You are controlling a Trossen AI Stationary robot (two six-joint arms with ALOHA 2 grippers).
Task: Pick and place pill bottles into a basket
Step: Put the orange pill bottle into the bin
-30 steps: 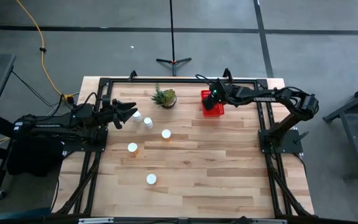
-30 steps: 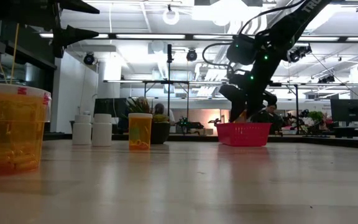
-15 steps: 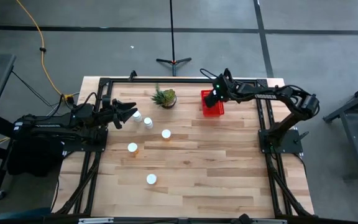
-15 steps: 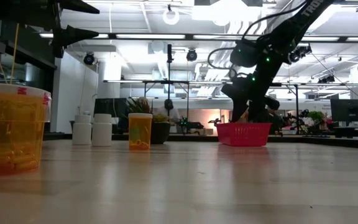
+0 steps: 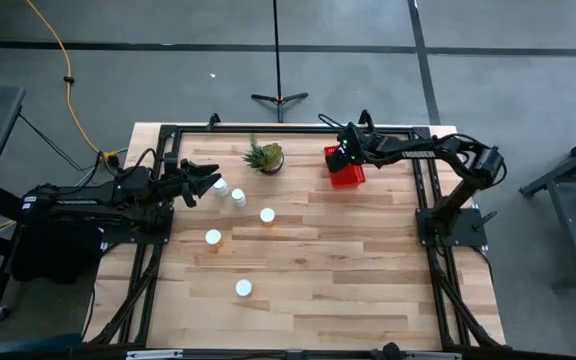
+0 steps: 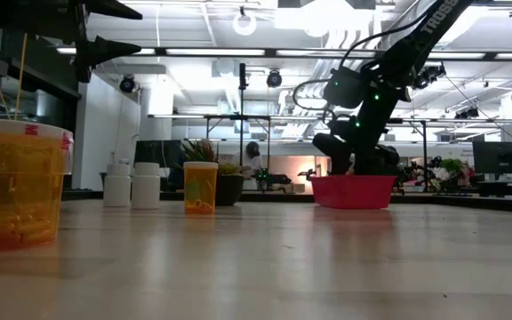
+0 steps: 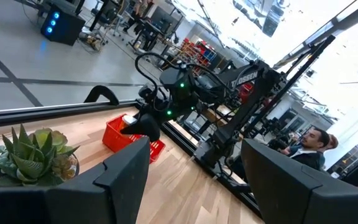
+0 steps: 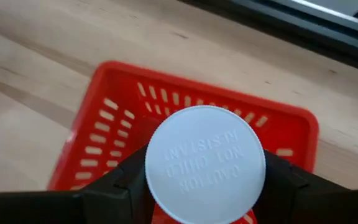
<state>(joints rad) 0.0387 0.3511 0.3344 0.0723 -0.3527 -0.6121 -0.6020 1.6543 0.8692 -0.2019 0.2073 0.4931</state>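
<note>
The white-capped bottle (image 8: pixel 205 163) is over the red basket's inside and would rest there, so my right gripper should open.
The red basket (image 5: pixel 348 174) stands at the table's far right, beside the potted plant. My right gripper (image 5: pixel 345 150) hangs just over it, shut on a pill bottle whose white cap (image 8: pixel 205 163) fills the right wrist view; in the low view the gripper (image 6: pixel 354 163) reaches down to the basket's rim (image 6: pixel 354 180) and the bottle's body is hidden. Several other pill bottles (image 5: pixel 239 197) stand upright on their bases at the table's left and middle. My left gripper (image 5: pixel 204 182) waits open at the left edge, level, next to the nearest bottle (image 5: pixel 220 186). My right gripper pinches the pill bottle between its two fingers (image 8: pixel 126 182), just under the white cap's rim (image 8: pixel 157 186), one finger on each side. The fingers slant down from the table's right side. The bottle is upright, cap up, over the basket's inside; its lower end is hidden.
A small green potted plant (image 5: pixel 265 156) stands left of the basket. A black frame rail (image 5: pixel 298 130) runs along the far edge. Bare wood lies across the near half of the table, around one lone bottle (image 5: pixel 243 288). A person shows in the room beyond (image 7: pixel 316 140).
My right gripper has sunk with the pill bottle toward the basket and rolled a little at the wrist, staying shut on it. The basket has turned slightly on the table.
</note>
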